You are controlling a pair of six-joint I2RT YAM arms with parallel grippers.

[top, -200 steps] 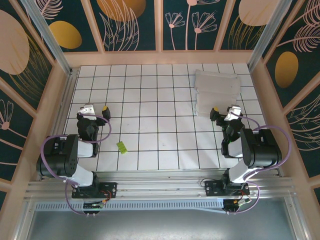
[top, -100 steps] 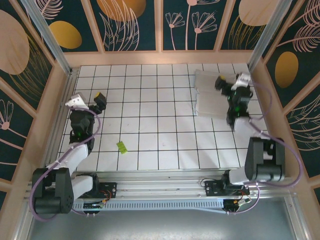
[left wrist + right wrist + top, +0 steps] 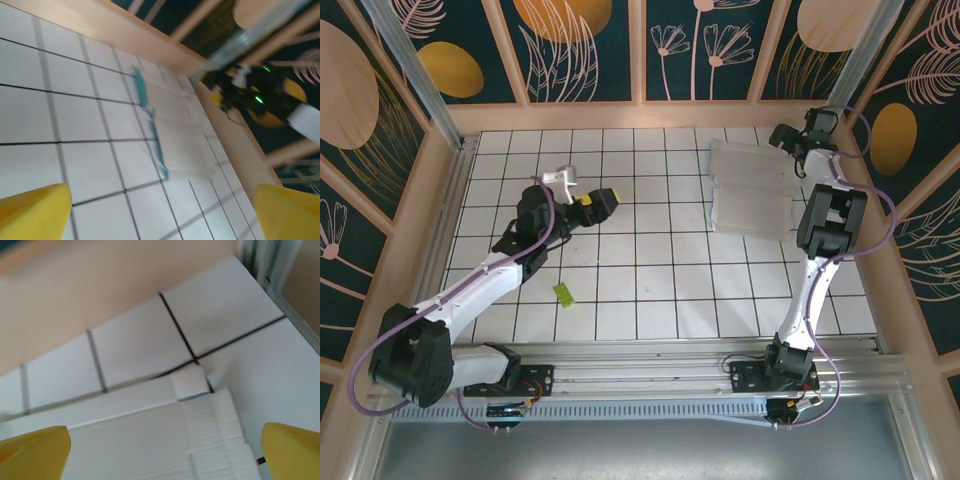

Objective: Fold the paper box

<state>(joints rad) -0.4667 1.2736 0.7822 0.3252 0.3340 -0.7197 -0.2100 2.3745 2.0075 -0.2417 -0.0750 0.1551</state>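
Next, my right gripper takes hold of the paper box's creased outer side flap [image 3: 790, 172], leaving the opposite side to my left gripper for folding.
The paper box [image 3: 750, 188] lies unfolded and flat at the back right of the tiled floor, pale inside facing up. In the left wrist view its white sheet [image 3: 177, 132] shows a teal edge along its near side. My left gripper [image 3: 584, 192] hangs open over the tiles, well left of the box, with nothing between its yellow fingertips [image 3: 32, 212]. My right gripper [image 3: 800, 130] is stretched to the back right corner, open above the box's far edge. The right wrist view has the box's creased flaps [image 3: 150, 440] below the open gripper [image 3: 162, 455], and nothing is held.
A tiny yellow-green scrap [image 3: 563, 293] lies on the tiles at front left. Wooden walls [image 3: 640, 115] ring the floor, close beside the right gripper. The right arm [image 3: 250, 92] shows past the box in the left wrist view.
The left arm has reached out from the left side toward the middle of the floor. The right arm has stretched from beside the box to the back right corner.
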